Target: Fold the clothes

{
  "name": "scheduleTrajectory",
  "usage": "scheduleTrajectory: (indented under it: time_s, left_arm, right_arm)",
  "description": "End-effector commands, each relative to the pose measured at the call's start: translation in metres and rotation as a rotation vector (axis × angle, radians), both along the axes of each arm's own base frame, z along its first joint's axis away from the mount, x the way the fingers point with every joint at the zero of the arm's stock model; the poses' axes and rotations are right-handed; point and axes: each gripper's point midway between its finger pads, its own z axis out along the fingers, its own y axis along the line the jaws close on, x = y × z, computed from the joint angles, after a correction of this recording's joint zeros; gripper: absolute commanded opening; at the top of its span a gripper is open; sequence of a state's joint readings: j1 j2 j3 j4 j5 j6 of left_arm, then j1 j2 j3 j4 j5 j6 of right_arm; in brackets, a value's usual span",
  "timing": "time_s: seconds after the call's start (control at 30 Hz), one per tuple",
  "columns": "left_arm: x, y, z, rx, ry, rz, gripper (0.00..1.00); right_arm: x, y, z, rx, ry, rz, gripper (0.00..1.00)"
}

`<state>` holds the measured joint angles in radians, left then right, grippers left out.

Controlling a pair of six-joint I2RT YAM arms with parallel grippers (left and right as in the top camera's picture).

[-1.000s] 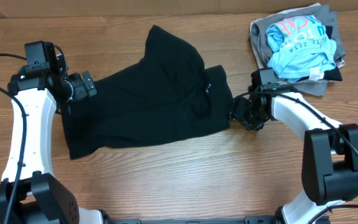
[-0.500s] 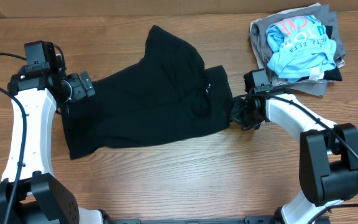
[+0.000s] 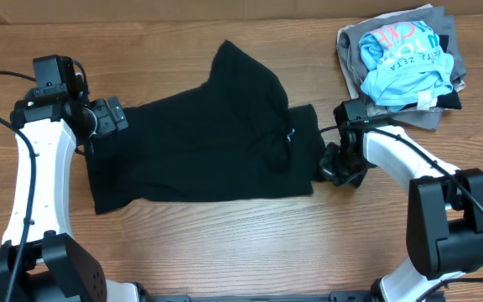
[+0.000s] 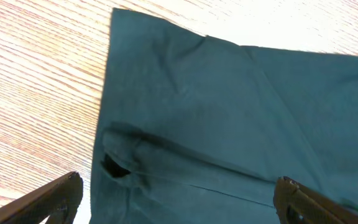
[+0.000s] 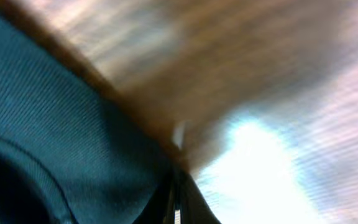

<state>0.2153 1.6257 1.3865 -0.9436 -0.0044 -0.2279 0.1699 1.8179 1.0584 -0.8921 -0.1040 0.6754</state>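
Observation:
The left gripper pinches the black shirt at its back corner [image 3: 131,111] next, opposite the sleeve end [image 3: 230,54], to help fold the shirt's back edge over toward my base.
The clothes, a plain black shirt [image 3: 199,143], lie spread across the middle of the wooden table [image 3: 225,243], with one sleeve pointing to the back. My left gripper [image 3: 117,115] hovers over the shirt's left edge. In the left wrist view its fingers stand wide open [image 4: 179,193] over the dark fabric [image 4: 229,112], with nothing between them. My right gripper [image 3: 324,168] sits at the shirt's right edge. In the right wrist view it [image 5: 178,205] is shut, pinching the hem of the fabric [image 5: 55,124] low against the table.
A pile of folded garments [image 3: 438,92] sits at the back right corner, with a light blue shirt with pink lettering [image 3: 409,59] on top, just behind my right arm. Bare wood runs along the front of the table.
My right gripper has closed on the shirt's right edge and drawn it to the right, stretching the fabric. The left arm has not moved.

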Motion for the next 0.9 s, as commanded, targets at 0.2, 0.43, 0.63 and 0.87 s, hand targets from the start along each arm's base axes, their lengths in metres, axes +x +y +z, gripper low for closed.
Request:
scheduleTrajectory:
  time_s: [0.2,0.43,0.63,0.87]
  left_arm:
    - [0.005,-0.002,0.003,0.013,-0.007,-0.029,1.0]
    - [0.005,-0.004,-0.011,0.003,0.035,-0.035,1.0]
    - [0.007,-0.005,-0.025,-0.005,0.067,-0.039,1.0]
    - [0.035,-0.014,-0.018,0.013,-0.037,-0.226,1.0]
  right_arm:
    - [-0.035,-0.038,0.001,-0.212,0.133,-0.141,0.04]
    - [-0.052,-0.041,0.017,-0.219,0.173,-0.12,0.04]
    - [-0.044,-0.041,0.035,-0.183,0.104,-0.027,0.87]
    - [-0.005,-0.031,0.103,-0.127,-0.084,0.172,1.0]
